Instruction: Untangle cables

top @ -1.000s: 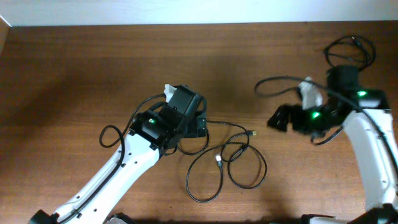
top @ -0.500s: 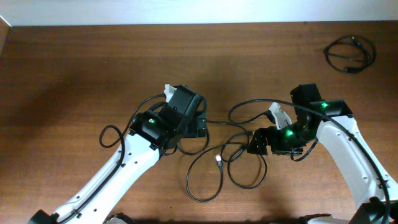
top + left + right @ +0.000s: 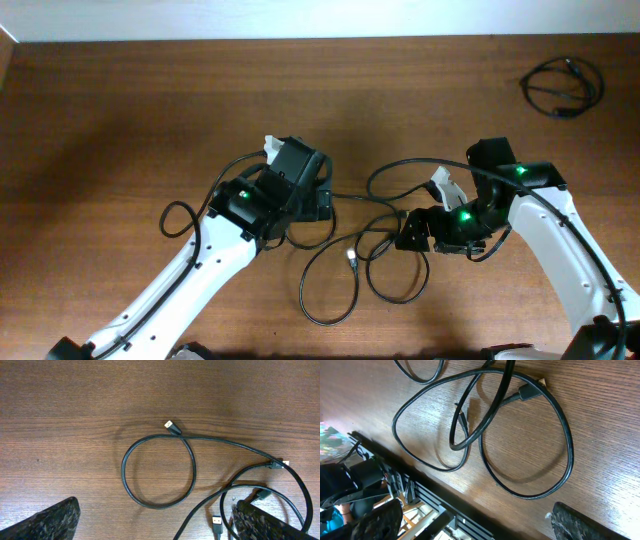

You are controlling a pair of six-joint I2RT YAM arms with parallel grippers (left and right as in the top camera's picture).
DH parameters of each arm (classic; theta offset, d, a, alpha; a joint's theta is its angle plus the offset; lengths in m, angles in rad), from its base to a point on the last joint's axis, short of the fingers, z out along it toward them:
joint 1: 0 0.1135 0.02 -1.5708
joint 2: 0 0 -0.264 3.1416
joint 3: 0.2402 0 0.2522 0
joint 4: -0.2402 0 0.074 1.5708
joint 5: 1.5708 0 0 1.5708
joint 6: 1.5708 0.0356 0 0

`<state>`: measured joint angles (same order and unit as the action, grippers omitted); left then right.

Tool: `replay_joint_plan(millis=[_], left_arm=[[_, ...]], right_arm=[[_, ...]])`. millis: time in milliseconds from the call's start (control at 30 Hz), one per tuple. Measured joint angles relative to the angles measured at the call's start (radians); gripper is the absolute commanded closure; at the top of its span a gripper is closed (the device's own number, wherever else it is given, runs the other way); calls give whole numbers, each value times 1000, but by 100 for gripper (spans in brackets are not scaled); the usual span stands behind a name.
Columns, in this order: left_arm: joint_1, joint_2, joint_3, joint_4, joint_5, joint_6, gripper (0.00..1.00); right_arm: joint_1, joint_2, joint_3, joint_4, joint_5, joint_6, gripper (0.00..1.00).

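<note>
My right gripper is to grab the black cable next by its raised loop, away from the plugs. The cable's ends then stay free to untangle.
The cables (image 3: 372, 250) lie as thin black overlapping loops in the middle of the table. My left gripper (image 3: 325, 202) is at their left edge, open and empty. In the left wrist view one round loop (image 3: 193, 467) with a small plug (image 3: 171, 425) lies ahead of the open fingers (image 3: 155, 512), and a USB plug (image 3: 217, 522) lies near the right finger. My right gripper (image 3: 412, 232) hovers over the right side of the tangle. In the right wrist view the crossing loops (image 3: 481, 430) lie ahead of the open, empty fingers (image 3: 475, 517).
One separate coiled black cable (image 3: 565, 85) lies at the far right back corner. The table's front edge and frame (image 3: 435, 510) show close to the loops in the right wrist view. Thicker arm cables hang by both arms.
My right arm has swung from the right side of the table to the middle tangle and lowered over it. The coiled cable at the back right lies uncovered. The left arm has not moved.
</note>
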<state>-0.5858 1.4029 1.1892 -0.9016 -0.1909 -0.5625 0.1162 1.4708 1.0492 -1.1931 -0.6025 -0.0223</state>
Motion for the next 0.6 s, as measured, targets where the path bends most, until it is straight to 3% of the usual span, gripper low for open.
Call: replay_joint_plan(millis=[267,500,600], left_arm=[[0,0,0,0,0,0,1],[0,0,0,0,0,0,1],[0,0,0,-1,0,0,1]], right_arm=[[0,0,-6,1,3,0,6],[0,0,-19,16,121,52,6],[0,-1,-119,101,109,77,5]])
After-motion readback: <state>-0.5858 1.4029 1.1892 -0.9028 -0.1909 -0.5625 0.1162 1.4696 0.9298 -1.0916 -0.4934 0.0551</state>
